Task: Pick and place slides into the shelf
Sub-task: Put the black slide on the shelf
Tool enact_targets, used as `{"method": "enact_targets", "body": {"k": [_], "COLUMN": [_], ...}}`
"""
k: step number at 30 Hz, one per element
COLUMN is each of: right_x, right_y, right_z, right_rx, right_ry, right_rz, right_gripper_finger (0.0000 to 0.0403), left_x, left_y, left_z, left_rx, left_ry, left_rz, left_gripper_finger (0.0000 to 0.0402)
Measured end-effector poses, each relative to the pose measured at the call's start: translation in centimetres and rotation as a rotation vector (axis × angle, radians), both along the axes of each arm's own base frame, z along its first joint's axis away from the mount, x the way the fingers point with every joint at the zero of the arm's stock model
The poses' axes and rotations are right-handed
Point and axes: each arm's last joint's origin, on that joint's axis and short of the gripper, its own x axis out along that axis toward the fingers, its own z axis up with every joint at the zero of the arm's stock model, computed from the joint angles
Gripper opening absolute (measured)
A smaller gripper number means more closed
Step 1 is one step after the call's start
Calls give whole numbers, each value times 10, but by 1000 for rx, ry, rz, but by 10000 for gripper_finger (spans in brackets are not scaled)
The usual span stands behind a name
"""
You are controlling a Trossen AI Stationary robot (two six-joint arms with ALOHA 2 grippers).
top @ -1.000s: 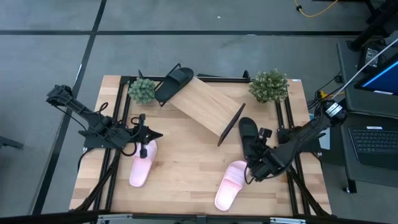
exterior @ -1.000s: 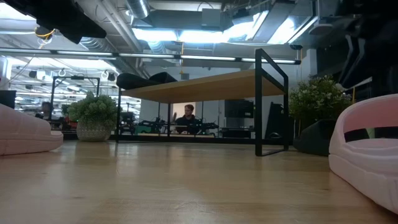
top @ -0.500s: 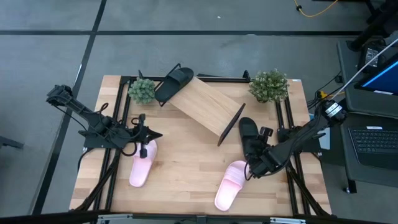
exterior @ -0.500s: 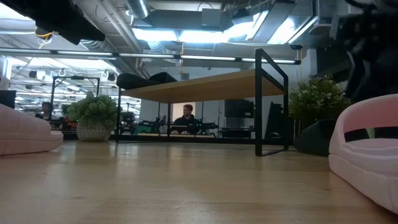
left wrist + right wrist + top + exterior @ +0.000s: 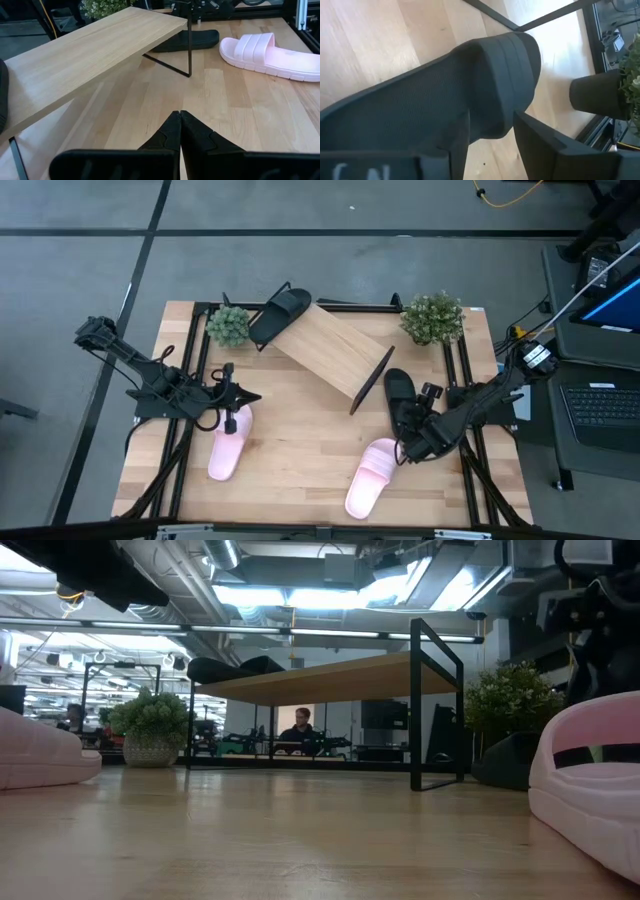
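My right gripper is to grab the slide by the side of its strap (image 5: 408, 391) next, to place the black slide on the shelf (image 5: 330, 350).
The shelf (image 5: 330, 350) stands askew at the table's far middle. One black slide (image 5: 283, 308) lies on its far-left end. The other black slide (image 5: 397, 392) lies sole-down on the table by the shelf's right end. My right gripper (image 5: 408, 440) is open at that slide's strap, toward its far end; in the right wrist view its fingers (image 5: 542, 145) stand either side of the slide's rim (image 5: 490, 127). One pink slide (image 5: 368, 477) lies near-right, the other (image 5: 225, 442) near-left. My left gripper (image 5: 240, 395) is shut above the table, just beyond the left pink slide. My right gripper has one finger on each side of the side edge of the black slide's strap (image 5: 490, 127), coming from the table's near-right side, slanting down. The slide lies flat on the table. Whether the fingers touch it I cannot tell.
Two potted plants stand at the far edge, one (image 5: 229, 325) left of the shelf and one (image 5: 432, 318) right of it. The shelf's thin black frame leg (image 5: 190, 45) stands close to the black slide on the table. Bare wood lies at the table's near middle.
My right gripper has moved a little toward the table's far edge, away from the right pink slide and toward the strap at the far end of the black slide. The slides and the shelf have kept their places.
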Motion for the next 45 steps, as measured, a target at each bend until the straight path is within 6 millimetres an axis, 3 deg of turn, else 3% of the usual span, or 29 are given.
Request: {"method": "enact_targets", "body": {"k": [27,45], "right_x": [27,32], "right_y": [-34,-49], "right_z": [-3,-3], "right_rx": [53,92], "right_ry": [85,125], "right_rz": [-6,-48], "right_gripper_finger": [140,138], "left_x": [-1,-1], "left_y": [0,1], "left_z": [-2,-2], "left_rx": [12,13], "left_ry": [20,20], "left_rz": [0,0], "left_gripper_finger": [0,0]}}
